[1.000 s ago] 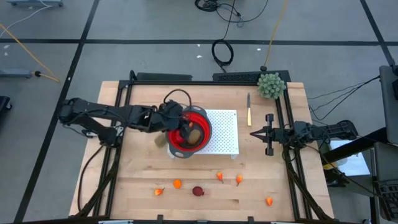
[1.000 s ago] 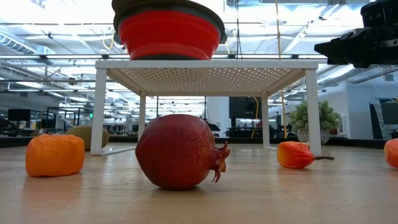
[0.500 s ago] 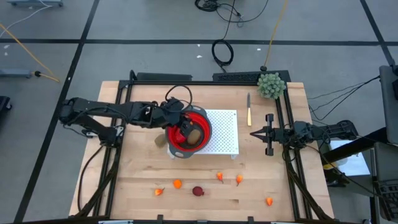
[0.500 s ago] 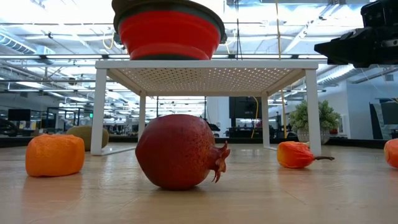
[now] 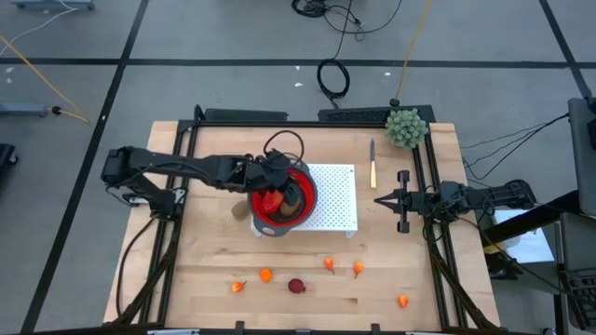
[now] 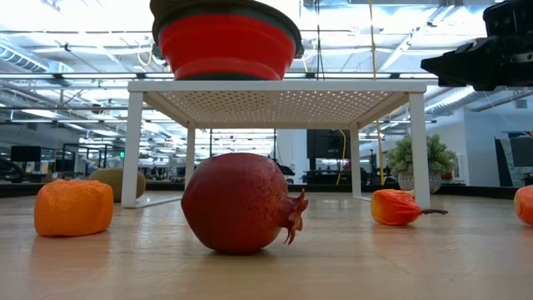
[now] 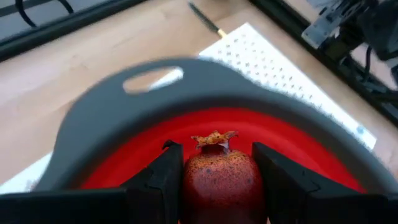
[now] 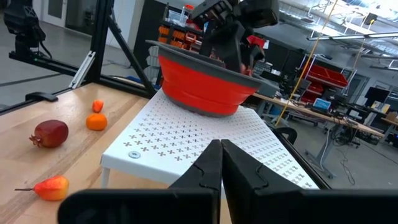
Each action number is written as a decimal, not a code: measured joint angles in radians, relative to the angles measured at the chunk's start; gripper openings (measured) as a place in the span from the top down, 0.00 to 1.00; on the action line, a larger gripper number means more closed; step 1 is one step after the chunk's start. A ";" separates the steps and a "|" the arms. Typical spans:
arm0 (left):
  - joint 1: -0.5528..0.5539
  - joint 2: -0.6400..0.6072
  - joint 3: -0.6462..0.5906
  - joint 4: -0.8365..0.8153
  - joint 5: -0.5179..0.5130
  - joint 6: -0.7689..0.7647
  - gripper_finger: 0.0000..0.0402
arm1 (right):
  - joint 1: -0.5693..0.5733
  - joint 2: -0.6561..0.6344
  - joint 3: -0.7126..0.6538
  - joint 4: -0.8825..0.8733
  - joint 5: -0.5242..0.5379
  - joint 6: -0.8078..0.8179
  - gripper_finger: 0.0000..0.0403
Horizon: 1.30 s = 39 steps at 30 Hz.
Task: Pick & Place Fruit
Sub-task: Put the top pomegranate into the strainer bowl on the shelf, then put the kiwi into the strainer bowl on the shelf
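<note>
The dark red pomegranate [image 7: 217, 183] sits inside the bowl's grey rim in the left wrist view and would rest in the bowl, so my left gripper releases it next.
My left gripper [image 7: 216, 150] [image 5: 277, 189] hangs over the red bowl with a grey rim [image 5: 308, 189], shut on a dark red pomegranate [image 7: 217, 183]. The bowl stands on a white perforated rack [image 5: 337, 200]; a brown kiwi [image 5: 292, 208] lies inside it. Another kiwi [image 5: 240, 210] rests on the table left of the rack. A second pomegranate [image 5: 296, 286] [image 6: 237, 202] and several orange bits [image 5: 265, 274] lie near the front edge. My right gripper [image 5: 380, 199] [image 8: 221, 149] waits shut at the table's right side. My left gripper pinches the pomegranate's two opposite sides [image 7: 189, 180] between its two fingers, the crown [image 7: 213, 137] pointing away from the wrist. The fingers slant down from the table's left. The fruit is lifted over the bowl's red inside, within the grey rim.
A wooden-handled knife [image 5: 372, 163] lies beyond the rack's right far corner, and a green bushy ball [image 5: 406, 127] sits at the far right corner. Black frame rails run along the table's left, right and far sides. Bare wood lies between the rack and the front fruit.
My left gripper has gone toward the table's right edge and a little down, from the bowl's left rim to over its inside, the pomegranate still between its fingers.
</note>
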 joint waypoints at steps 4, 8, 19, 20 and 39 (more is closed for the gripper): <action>0.000 0.003 0.000 0.021 -0.006 0.023 0.59 | 0.000 0.000 0.000 0.000 0.000 0.000 1.00; 0.000 0.004 0.000 0.014 0.002 0.036 0.59 | 0.000 0.000 0.000 0.000 0.000 0.000 1.00; 0.000 0.011 0.000 0.016 0.027 0.054 0.56 | 0.000 0.000 0.000 0.000 0.000 -0.001 1.00; 0.000 0.011 0.000 0.016 0.027 0.065 0.54 | 0.000 0.000 0.000 0.000 0.000 -0.001 1.00; 0.009 -0.069 0.136 0.016 0.188 0.107 0.28 | 0.000 0.000 0.000 0.000 0.000 0.025 1.00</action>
